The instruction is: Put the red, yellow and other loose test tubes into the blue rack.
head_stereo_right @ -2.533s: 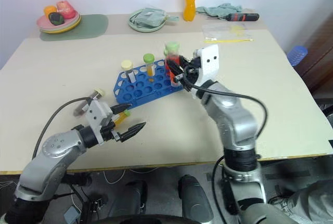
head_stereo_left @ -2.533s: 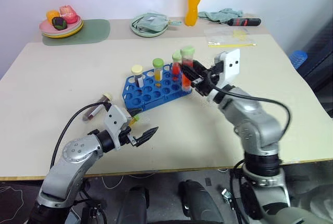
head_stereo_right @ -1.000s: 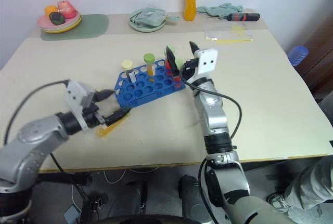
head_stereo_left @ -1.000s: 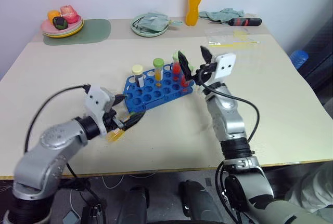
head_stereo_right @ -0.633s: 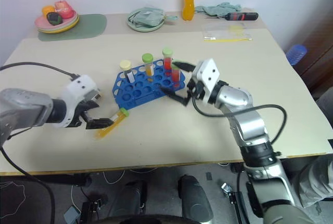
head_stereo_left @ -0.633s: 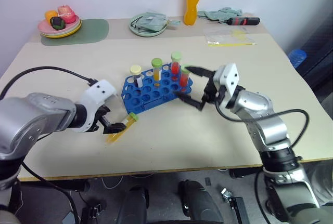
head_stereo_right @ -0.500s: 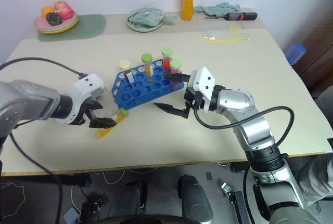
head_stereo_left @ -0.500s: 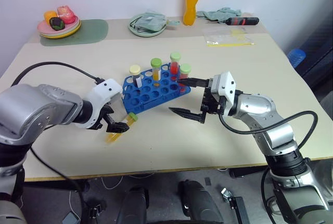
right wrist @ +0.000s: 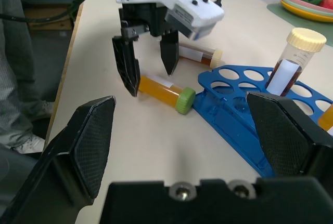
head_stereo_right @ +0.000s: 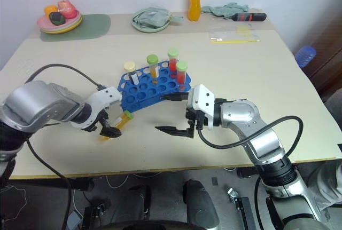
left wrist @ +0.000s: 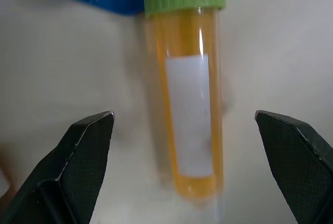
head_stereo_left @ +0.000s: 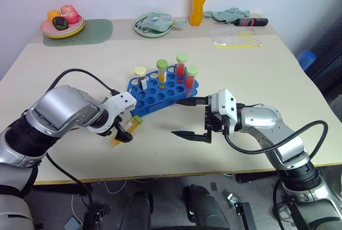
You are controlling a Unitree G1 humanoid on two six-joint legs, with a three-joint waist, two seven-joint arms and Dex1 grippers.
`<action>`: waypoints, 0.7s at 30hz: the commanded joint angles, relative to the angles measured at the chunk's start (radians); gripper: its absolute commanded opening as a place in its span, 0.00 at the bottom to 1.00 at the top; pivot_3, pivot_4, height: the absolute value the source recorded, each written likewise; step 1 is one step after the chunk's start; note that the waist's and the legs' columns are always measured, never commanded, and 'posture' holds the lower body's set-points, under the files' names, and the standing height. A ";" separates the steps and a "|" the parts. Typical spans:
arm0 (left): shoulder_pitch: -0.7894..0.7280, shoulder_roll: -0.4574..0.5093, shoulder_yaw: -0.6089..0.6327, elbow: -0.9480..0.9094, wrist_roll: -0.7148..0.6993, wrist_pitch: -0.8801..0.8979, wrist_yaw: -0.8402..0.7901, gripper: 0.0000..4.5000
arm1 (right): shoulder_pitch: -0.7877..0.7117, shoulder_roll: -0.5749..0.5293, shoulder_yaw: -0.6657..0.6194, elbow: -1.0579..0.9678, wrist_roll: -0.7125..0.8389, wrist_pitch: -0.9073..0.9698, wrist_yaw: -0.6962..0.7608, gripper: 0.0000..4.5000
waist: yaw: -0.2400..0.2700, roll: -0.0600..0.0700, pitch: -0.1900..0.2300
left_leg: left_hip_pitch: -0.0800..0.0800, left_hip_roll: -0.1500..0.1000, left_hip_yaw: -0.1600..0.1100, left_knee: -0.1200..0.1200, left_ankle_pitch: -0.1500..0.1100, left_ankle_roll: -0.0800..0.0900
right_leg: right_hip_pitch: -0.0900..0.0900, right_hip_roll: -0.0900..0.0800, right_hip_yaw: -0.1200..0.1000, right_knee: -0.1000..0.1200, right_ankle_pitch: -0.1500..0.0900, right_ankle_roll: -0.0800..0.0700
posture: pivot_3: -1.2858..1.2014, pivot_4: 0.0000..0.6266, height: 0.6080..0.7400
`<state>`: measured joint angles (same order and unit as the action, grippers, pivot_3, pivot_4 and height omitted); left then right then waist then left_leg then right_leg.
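The left gripper should close on the yellow tube now, as its fingertips reach beside the yellow tube's body (left wrist: 191, 109), below its green cap.
The blue rack (head_stereo_left: 160, 90) stands mid-table holding several capped tubes, among them a cream-capped one (head_stereo_left: 140, 75) and a red one (head_stereo_left: 181, 65). A yellow tube with a green cap (head_stereo_left: 129, 128) lies on the table just in front of the rack's left corner. My left gripper (head_stereo_left: 122, 133) points down over it, open, one finger on each side of the tube (left wrist: 190, 104) and neither touching it. A dark red tube with a cream cap (right wrist: 200, 53) lies just beyond the yellow one. My right gripper (head_stereo_left: 175, 118) hangs open and empty in front of the rack, pointing left.
Along the table's (head_stereo_left: 267, 70) far edge stand an orange bottle (head_stereo_left: 200, 0), a green plate with a cloth (head_stereo_left: 153, 25), a plate of toy food (head_stereo_left: 62, 24) on a green mat, a screwdriver (head_stereo_left: 251, 22) and a plastic bag (head_stereo_left: 235, 38).
My left gripper has tipped downward and settled astride the yellow tube. My right gripper has pulled back from the rack toward the table's front edge and turned to point left.
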<state>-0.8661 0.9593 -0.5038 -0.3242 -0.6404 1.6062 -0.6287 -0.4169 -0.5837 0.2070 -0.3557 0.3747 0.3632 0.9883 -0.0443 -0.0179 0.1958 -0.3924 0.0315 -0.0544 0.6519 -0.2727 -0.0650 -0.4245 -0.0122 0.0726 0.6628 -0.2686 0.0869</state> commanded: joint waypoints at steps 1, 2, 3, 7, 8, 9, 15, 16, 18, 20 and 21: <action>-0.011 -0.016 -0.002 -0.011 0.006 0.008 0.009 0.94 | 0.005 0.014 -0.001 -0.042 -0.003 -0.006 -0.018 1.00 | 0.000 0.000 0.000 | 0.000 0.000 0.000 0.000 0.000 0.000 | 0.000 0.000 0.000 0.000 0.000 0.000 | 0.52 0.24 1.00; -0.010 -0.023 0.004 -0.006 0.001 0.008 0.015 0.88 | 0.004 0.018 0.003 -0.039 -0.006 -0.008 -0.021 1.00 | 0.000 0.000 0.000 | 0.000 0.000 0.000 0.000 0.000 0.000 | 0.000 0.000 0.000 0.000 0.000 0.000 | 0.52 0.24 1.00; -0.007 -0.027 0.009 -0.003 -0.003 0.008 0.019 0.82 | 0.003 0.021 0.005 -0.038 -0.008 -0.009 -0.025 1.00 | 0.000 0.000 0.000 | 0.000 0.000 0.000 0.000 0.000 0.000 | 0.000 0.000 0.000 0.000 0.000 0.000 | 0.52 0.24 1.00; 0.010 -0.016 0.026 -0.015 -0.019 0.008 0.028 0.37 | 0.000 0.033 0.012 -0.039 -0.010 -0.009 -0.033 1.00 | 0.000 0.000 0.000 | 0.000 0.000 0.000 0.000 0.000 0.000 | 0.000 0.000 0.000 0.000 0.000 0.000 | 0.52 0.24 1.00; 0.015 -0.004 0.031 -0.034 -0.028 0.008 0.019 0.27 | 0.000 0.034 0.013 -0.040 -0.009 -0.009 -0.034 1.00 | 0.000 0.000 0.000 | 0.000 0.000 0.000 0.000 0.000 0.000 | 0.000 0.000 0.000 0.000 0.000 0.000 | 0.52 0.24 1.00; 0.022 0.008 0.039 -0.049 -0.038 0.008 0.010 0.17 | -0.001 0.034 0.014 -0.040 -0.009 -0.009 -0.034 1.00 | 0.000 0.000 0.000 | 0.000 0.000 0.000 0.000 0.000 0.000 | 0.000 0.000 0.000 0.000 0.000 0.000 | 0.52 0.24 1.00; 0.119 0.044 0.178 -0.202 -0.049 -0.119 -0.028 0.16 | 0.005 0.033 0.007 -0.047 -0.001 -0.002 -0.036 1.00 | 0.001 0.000 0.000 | 0.000 0.000 0.000 0.000 0.000 0.000 | 0.000 0.000 0.000 0.000 0.000 0.000 | 0.52 0.24 1.00; 0.167 0.030 0.236 -0.247 -0.026 -0.236 -0.027 0.16 | 0.009 0.033 0.003 -0.048 0.002 0.004 -0.041 1.00 | 0.001 0.000 0.000 | 0.000 0.000 0.000 0.000 0.000 0.000 | 0.000 0.000 0.000 0.000 0.000 0.000 | 0.52 0.24 1.00; 0.290 -0.052 0.369 -0.326 0.034 -0.575 -0.042 0.16 | 0.021 0.038 -0.011 -0.047 0.007 0.017 -0.063 1.00 | 0.003 0.000 0.000 | 0.000 0.000 0.000 0.001 0.000 0.000 | 0.000 -0.001 0.000 0.000 0.000 0.000 | 0.52 0.24 1.00; 0.371 -0.173 0.449 -0.346 0.105 -0.878 -0.032 0.16 | 0.036 0.044 -0.027 -0.042 0.005 0.026 -0.094 1.00 | 0.010 -0.001 0.000 | -0.001 0.000 0.000 0.001 0.001 -0.002 | 0.000 -0.002 -0.001 0.000 0.000 0.000 | 0.52 0.24 1.00; 0.386 -0.224 0.459 -0.332 0.109 -0.889 0.002 0.16 | 0.045 0.049 -0.039 -0.040 0.010 0.037 -0.114 1.00 | 0.015 -0.001 0.000 | -0.001 0.000 0.000 0.002 0.001 -0.002 | 0.000 -0.002 -0.001 0.000 0.000 0.000 | 0.52 0.24 1.00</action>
<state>-0.4739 0.7676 -0.1158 -0.6262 -0.5636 0.8522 -0.6498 -0.3787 -0.5475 0.1897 -0.3676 0.3675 0.3923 0.8979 -0.0289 -0.0187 0.1954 -0.3935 0.0314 -0.0534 0.6536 -0.2711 -0.0679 -0.4243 -0.0149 0.0719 0.6629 -0.2687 0.0864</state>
